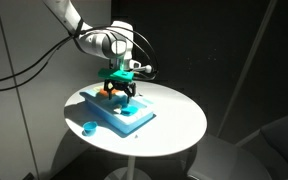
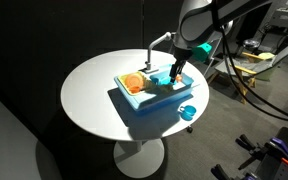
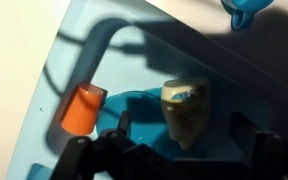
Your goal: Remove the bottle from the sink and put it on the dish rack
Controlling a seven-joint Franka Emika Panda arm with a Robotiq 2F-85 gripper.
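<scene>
My gripper needs to come down about 7 cm and move about 2 cm outward before it closes on the bottle (image 3: 186, 108) below my open fingers, because its fingers stop above the basin in an exterior view.
The light blue sink (image 1: 132, 117) (image 2: 156, 100) stands on a round white table. In the wrist view a pale yellowish bottle (image 3: 186, 108) lies in the sink's recessed basin (image 3: 144, 110). The yellow dish rack (image 2: 132, 83) forms one end of the unit; in the wrist view an orange piece (image 3: 82, 108) sits inside the basin, at its left side. My gripper (image 3: 182, 140) (image 1: 119, 93) (image 2: 174, 78) is low over the basin and open, with its dark fingers still above the bottle. The fingers do not touch the bottle yet.
A small blue round piece (image 1: 88, 127) (image 2: 188, 112) (image 3: 246, 10) lies on the white table (image 1: 174, 118) beside the sink unit. The table edge is close on one side, with wide free table on the other. Cables and equipment (image 2: 254, 60) stand behind the table.
</scene>
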